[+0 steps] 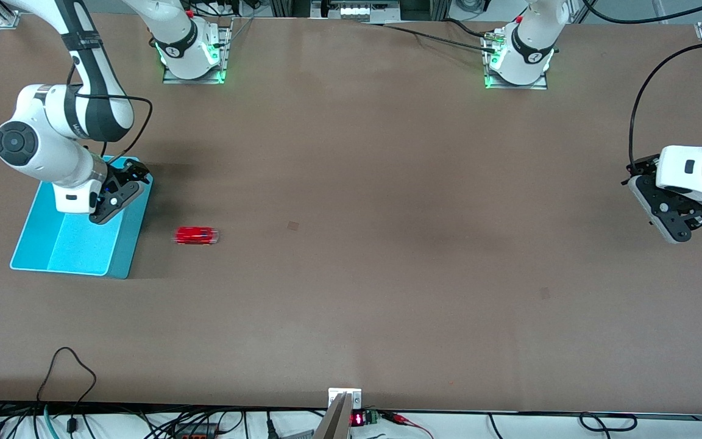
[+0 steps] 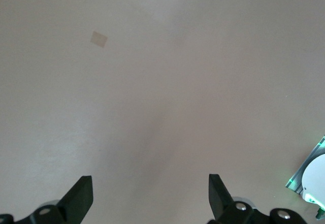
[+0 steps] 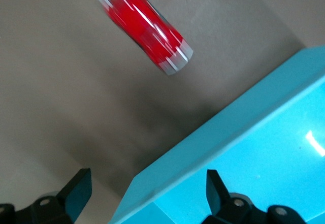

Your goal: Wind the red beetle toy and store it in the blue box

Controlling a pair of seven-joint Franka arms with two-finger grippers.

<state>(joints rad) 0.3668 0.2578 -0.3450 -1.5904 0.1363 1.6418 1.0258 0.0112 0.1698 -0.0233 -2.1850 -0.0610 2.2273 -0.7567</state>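
Observation:
My right gripper grabs the red beetle toy [image 1: 196,236] by its body's two long sides next, to store it in the blue box.
The red beetle toy [image 1: 196,236] [image 3: 144,27] lies on the brown table beside the blue box [image 1: 134,235] [image 3: 228,132], toward the left arm's end from it. The box stands open-topped at the right arm's end of the table. My right gripper [image 1: 128,182] [image 3: 147,183] hangs open over the box's corner that is farthest from the front camera, with nothing between its fingers. Far off at the left arm's end, my left gripper [image 1: 662,207] [image 2: 149,183] waits open over bare table.
Small tape patches [image 1: 292,225] [image 1: 545,293] [image 2: 99,39] mark the tabletop. The two arm bases [image 1: 192,58] [image 1: 518,61] stand along the edge farthest from the front camera. Cables [image 1: 70,372] run along the nearest edge.

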